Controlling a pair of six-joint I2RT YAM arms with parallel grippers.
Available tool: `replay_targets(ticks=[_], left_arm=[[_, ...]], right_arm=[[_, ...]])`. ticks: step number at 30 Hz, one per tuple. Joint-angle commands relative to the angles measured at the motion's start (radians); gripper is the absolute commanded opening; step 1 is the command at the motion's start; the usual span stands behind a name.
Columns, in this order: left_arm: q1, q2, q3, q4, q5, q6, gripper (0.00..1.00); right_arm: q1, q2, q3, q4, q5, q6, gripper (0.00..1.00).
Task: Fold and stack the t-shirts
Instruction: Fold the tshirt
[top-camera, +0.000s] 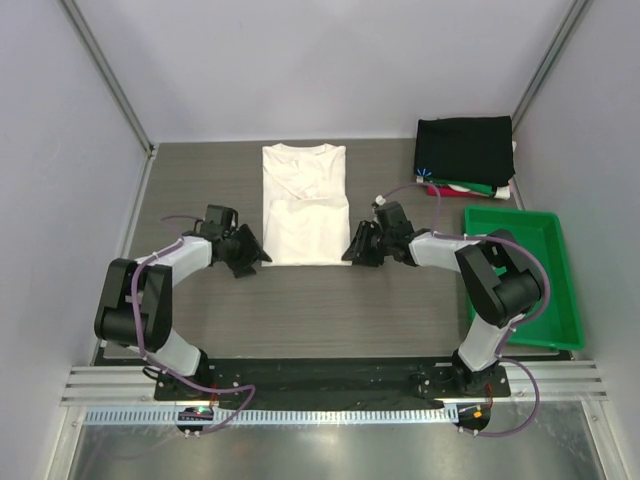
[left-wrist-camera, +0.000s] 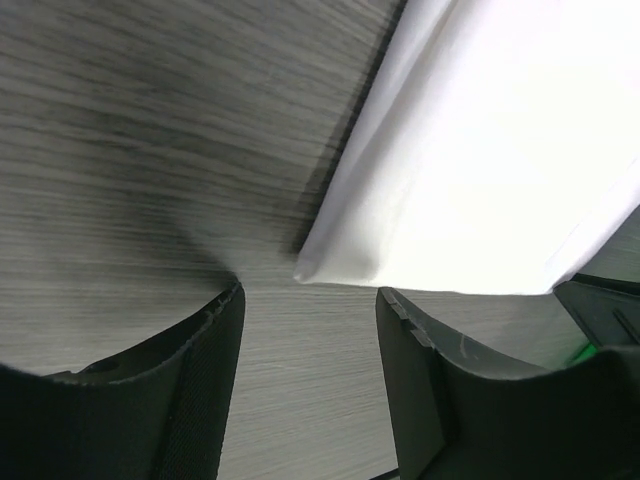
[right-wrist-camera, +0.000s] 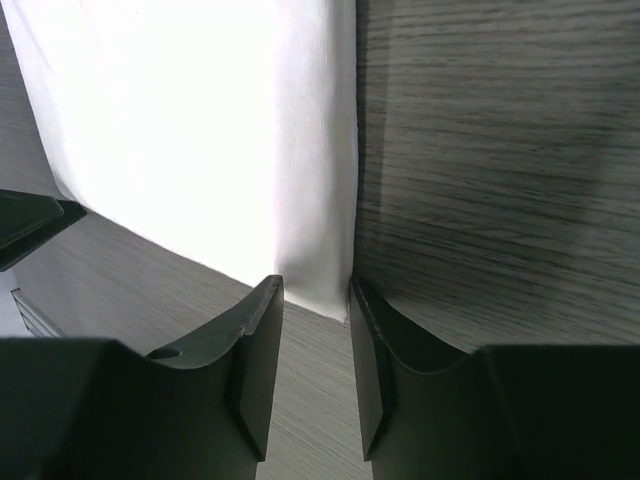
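Note:
My left gripper is going to grab the white t-shirt (top-camera: 303, 205) next by the near corner ahead of it. Then it can fold the t-shirt's near edge evenly toward the collar.
A white t-shirt (top-camera: 303, 205) lies flat on the table, folded into a long strip with its collar at the far end. My left gripper (top-camera: 256, 257) is open and empty at the shirt's near left corner (left-wrist-camera: 335, 268), which lies just ahead of its jaws. My right gripper (top-camera: 352, 252) is closing on the near right corner (right-wrist-camera: 318, 290), which sits at its fingertips. A stack of folded shirts with a black one on top (top-camera: 465, 150) rests at the far right, with red, green and white cloth showing under it.
A green plastic tray (top-camera: 555, 300) stands at the right, next to my right arm. The table is dark wood grain (top-camera: 300, 310), with grey walls around it. The stack lies just beyond the tray.

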Motion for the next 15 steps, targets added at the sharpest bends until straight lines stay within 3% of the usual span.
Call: replay_targets(ticks=[1,7,10,11,15], left_arm=[[-0.008,0.038,0.006,0.070,0.016,-0.006,0.57],[-0.015,0.064,-0.005,0.101,0.007,-0.020,0.45],[-0.017,0.068,-0.006,0.113,0.007,-0.026,0.32],[-0.017,0.070,-0.005,0.115,0.007,-0.027,0.22],[-0.026,0.067,0.017,0.109,0.029,-0.044,0.01]], right_arm=[[-0.003,0.025,0.020,0.018,0.015,-0.010,0.38],[-0.003,0.040,0.021,0.034,-0.002,-0.012,0.33],[-0.003,0.039,0.017,0.040,-0.008,-0.012,0.28],[-0.005,0.037,0.015,0.041,-0.008,-0.010,0.26],[-0.012,0.017,-0.005,0.055,-0.014,-0.003,0.03]])
